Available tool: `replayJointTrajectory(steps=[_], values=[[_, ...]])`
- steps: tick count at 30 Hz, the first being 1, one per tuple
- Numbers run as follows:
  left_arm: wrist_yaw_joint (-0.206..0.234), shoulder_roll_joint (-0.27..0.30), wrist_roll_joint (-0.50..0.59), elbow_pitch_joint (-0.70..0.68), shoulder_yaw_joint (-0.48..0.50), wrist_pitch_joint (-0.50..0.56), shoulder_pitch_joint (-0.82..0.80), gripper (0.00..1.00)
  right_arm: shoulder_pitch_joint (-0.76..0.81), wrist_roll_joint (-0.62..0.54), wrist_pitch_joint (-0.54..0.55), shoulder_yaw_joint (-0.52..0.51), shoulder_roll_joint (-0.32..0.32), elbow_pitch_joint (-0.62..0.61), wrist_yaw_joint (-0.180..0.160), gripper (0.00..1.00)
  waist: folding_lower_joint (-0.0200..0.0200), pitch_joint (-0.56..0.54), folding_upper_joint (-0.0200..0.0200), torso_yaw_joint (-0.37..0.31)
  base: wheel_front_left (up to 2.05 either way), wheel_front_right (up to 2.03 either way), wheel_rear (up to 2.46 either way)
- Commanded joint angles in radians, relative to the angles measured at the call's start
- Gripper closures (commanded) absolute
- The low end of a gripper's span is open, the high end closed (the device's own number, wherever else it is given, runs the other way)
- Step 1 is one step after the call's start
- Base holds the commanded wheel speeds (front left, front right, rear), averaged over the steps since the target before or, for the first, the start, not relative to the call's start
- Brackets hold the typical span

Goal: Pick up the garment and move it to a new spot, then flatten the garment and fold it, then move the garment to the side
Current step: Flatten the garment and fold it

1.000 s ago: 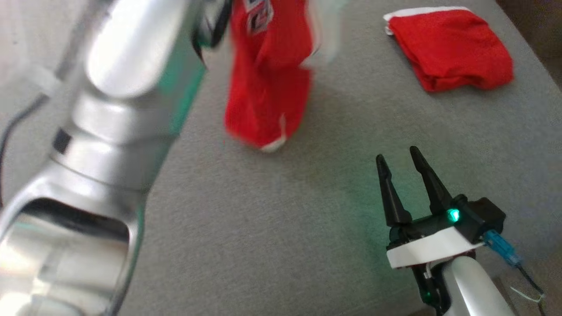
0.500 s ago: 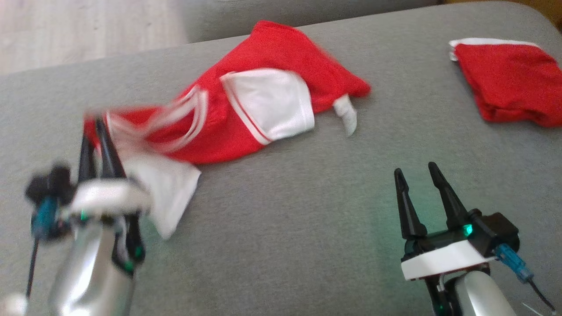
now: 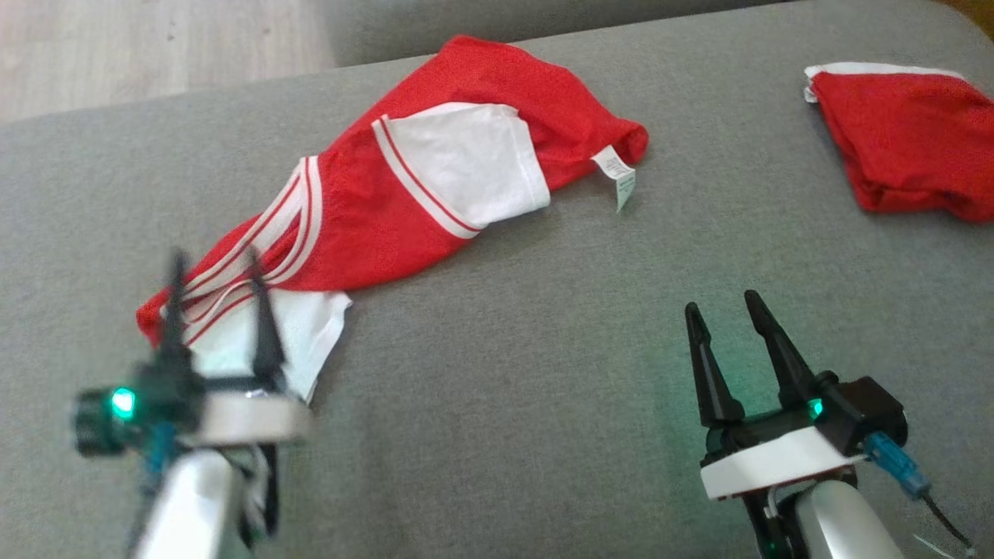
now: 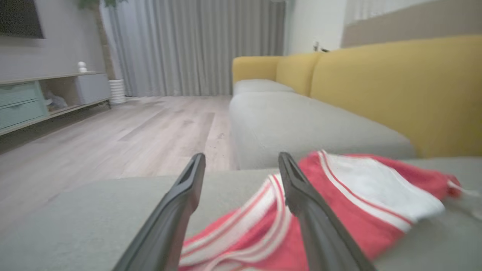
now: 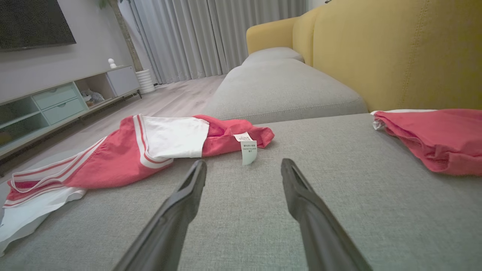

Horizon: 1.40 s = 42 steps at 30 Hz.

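The garment (image 3: 365, 217) is lying slack, so next my left gripper needs to pinch the edge of its white sleeve (image 3: 328, 349).
A red garment (image 3: 365, 217) with white panels and white stripes lies crumpled in a long diagonal strip on the grey cushion (image 3: 512, 373); it also shows as the garment (image 5: 116, 158) and the garment (image 4: 339, 210). My left gripper (image 3: 217, 264) is open at the lower left, its fingers spread just above the garment's striped near end, nothing between them. Over bare cushion at the lower right, my right gripper (image 3: 722, 307) stands open, apart from the cloth, and appears as the right gripper (image 5: 243, 167). The left gripper (image 4: 241, 162) frames the striped hem.
A second red cloth (image 3: 901, 136), folded, lies at the cushion's far right. A yellow sofa back (image 5: 395, 52) rises behind. Another grey cushion (image 5: 278, 86) continues beyond, with wood floor (image 3: 155, 46) past the cushion's left edge.
The left arm swung the garment down from hanging in the air onto the cushion, then opened its jaws and let go. The head camera shifted. The right gripper stayed open in place.
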Motion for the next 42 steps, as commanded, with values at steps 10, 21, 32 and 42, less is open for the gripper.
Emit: replayJointTrajectory(steps=[10, 21, 32, 42], values=[[-0.026, 0.002, 0.211, 0.002, -0.174, -0.005, 0.001, 0.0, -0.01, 0.005, -0.003, 0.032, -0.009, -0.015, -0.001, 0.0, -0.0001, 0.013, 0.0, -0.009, 0.0, 0.0, 0.0], [-0.112, 0.014, 0.276, 0.288, -0.213, 0.159, -0.458, 0.0, -0.063, 0.021, -0.003, 0.08, -0.025, -0.007, -0.001, 0.0, -0.0001, 0.114, 0.0, -0.08, 0.0, 0.0, 0.0], [-0.115, 0.0, 0.277, 0.638, -0.206, 0.23, -0.723, 0.0, -0.119, 0.031, -0.003, 0.105, -0.053, -0.009, -0.001, 0.0, -0.0001, 0.238, 0.0, -0.099, 0.0, 0.0, 0.0], [-0.163, -0.058, 0.242, 0.794, -0.222, 0.102, -0.755, 1.0, -0.14, 0.03, -0.003, 0.105, -0.059, -0.01, -0.001, 0.0, -0.0001, 0.257, 0.0, -0.087, 0.0, 0.0, 0.0]])
